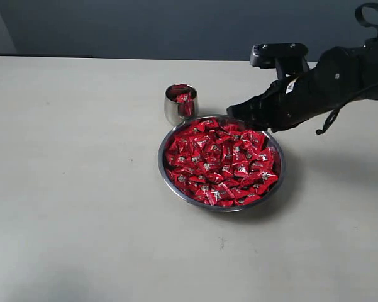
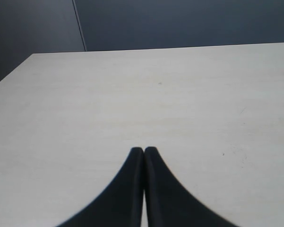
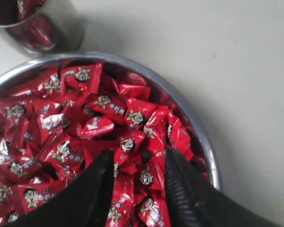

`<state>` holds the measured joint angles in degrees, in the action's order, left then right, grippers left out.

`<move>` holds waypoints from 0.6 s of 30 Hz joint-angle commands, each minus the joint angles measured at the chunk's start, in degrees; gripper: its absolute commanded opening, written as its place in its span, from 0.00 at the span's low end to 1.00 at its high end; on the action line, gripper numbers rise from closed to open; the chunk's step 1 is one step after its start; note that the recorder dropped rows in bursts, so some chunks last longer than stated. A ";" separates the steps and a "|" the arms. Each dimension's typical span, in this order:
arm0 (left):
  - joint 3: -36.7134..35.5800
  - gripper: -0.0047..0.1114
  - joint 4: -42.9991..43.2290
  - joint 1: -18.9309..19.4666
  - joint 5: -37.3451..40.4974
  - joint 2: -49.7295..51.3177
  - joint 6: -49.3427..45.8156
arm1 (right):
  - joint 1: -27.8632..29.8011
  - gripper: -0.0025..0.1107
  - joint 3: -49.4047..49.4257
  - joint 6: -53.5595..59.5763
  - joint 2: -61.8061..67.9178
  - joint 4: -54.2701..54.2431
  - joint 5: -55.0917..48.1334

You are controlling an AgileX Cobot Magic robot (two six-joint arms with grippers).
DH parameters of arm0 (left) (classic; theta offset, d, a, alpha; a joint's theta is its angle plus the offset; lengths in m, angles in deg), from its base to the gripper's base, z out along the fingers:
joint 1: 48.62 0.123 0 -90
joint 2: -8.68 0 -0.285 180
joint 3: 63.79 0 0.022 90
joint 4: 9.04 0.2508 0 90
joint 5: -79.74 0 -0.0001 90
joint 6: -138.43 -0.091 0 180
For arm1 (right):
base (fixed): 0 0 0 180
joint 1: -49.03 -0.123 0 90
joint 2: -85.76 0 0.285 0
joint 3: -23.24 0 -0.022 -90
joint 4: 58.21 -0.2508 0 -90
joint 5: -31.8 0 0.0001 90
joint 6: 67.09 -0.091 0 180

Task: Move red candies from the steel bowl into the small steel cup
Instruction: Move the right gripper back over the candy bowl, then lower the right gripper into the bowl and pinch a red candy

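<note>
My right gripper grabs a red candy by its wrapper [image 3: 145, 177] next, to fill the small steel cup.
The steel bowl [image 1: 164, 168] sits mid-table, heaped with red candies [image 1: 220, 161]. Just behind its left side stands the small steel cup [image 1: 172, 108] with a few red candies [image 1: 183, 98] inside. My right gripper [image 1: 239, 113] hovers at the bowl's far rim, open. In the right wrist view its fingers [image 3: 97, 182] straddle candies [image 3: 132, 118] in the bowl [image 3: 205, 142] without pinching any; the cup [image 3: 61, 23] shows in a corner. My left gripper [image 2: 143, 150] is shut on nothing over bare table, out of the exterior view.
A pale table [image 1: 69, 189] stretches wide on all sides of the bowl. A dark wall [image 1: 144, 25] runs behind the table's far edge. The right arm's black body [image 1: 339, 75] reaches in from the right.
</note>
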<state>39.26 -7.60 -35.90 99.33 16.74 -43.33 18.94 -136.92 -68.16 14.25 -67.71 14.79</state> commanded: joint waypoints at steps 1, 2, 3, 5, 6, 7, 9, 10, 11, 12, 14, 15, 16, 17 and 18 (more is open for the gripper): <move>-0.26 0.04 0.13 -0.27 -0.45 -0.27 0.08 | 0.33 0.38 -6.60 -0.18 3.37 -0.01 -10.36; -0.26 0.04 0.13 -0.27 -0.45 -0.27 0.08 | 0.33 0.40 -8.39 0.05 4.38 -0.01 -12.51; -0.26 0.04 0.13 -0.27 -0.45 -0.27 0.08 | 0.33 0.41 -9.95 0.23 5.40 -0.01 -13.93; -0.26 0.04 0.13 -0.27 -0.45 -0.27 0.08 | 0.33 0.42 -12.67 0.48 7.28 -0.01 -17.19; -0.26 0.04 0.13 -0.27 -0.45 -0.27 0.08 | 0.33 0.42 -13.79 0.48 8.02 -0.01 -18.98; -0.26 0.04 0.13 -0.27 -0.45 -0.27 0.08 | 0.33 0.42 -14.65 1.07 9.10 -0.16 -20.50; -0.26 0.04 0.13 -0.27 -0.45 -0.27 0.08 | 0.33 0.42 -15.49 2.42 10.51 -1.51 -21.84; -0.26 0.04 0.13 -0.27 -0.45 -0.27 0.08 | 0.33 0.42 -15.95 2.86 11.28 -1.73 -22.28; -0.26 0.04 0.13 -0.27 -0.45 -0.27 0.08 | 0.33 0.42 -16.09 2.86 12.10 -1.73 -22.42; -0.26 0.04 0.13 -0.27 -0.45 -0.27 0.08 | 0.33 0.42 -16.23 2.95 12.78 -1.73 -22.42; -0.26 0.04 0.13 -0.27 -0.45 -0.27 0.08 | 0.33 0.42 -16.36 2.95 13.65 -1.73 -22.30; -0.26 0.04 0.13 -0.27 -0.45 -0.27 0.08 | 0.33 0.42 -16.36 3.13 14.05 -2.16 -22.30; -0.26 0.04 0.13 -0.27 -0.45 -0.27 0.08 | 0.33 0.42 -16.36 3.95 14.37 -2.67 -22.30; -0.26 0.04 0.13 -0.27 -0.45 -0.27 0.08 | 0.33 0.42 -16.36 4.25 14.51 -2.81 -22.19; -0.26 0.04 0.13 -0.27 -0.45 -0.27 0.08 | 0.33 0.42 -16.36 4.25 14.76 -2.81 -21.87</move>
<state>39.26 -7.60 -35.90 99.33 16.74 -43.33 18.94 -152.82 -64.97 28.62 -70.04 -7.48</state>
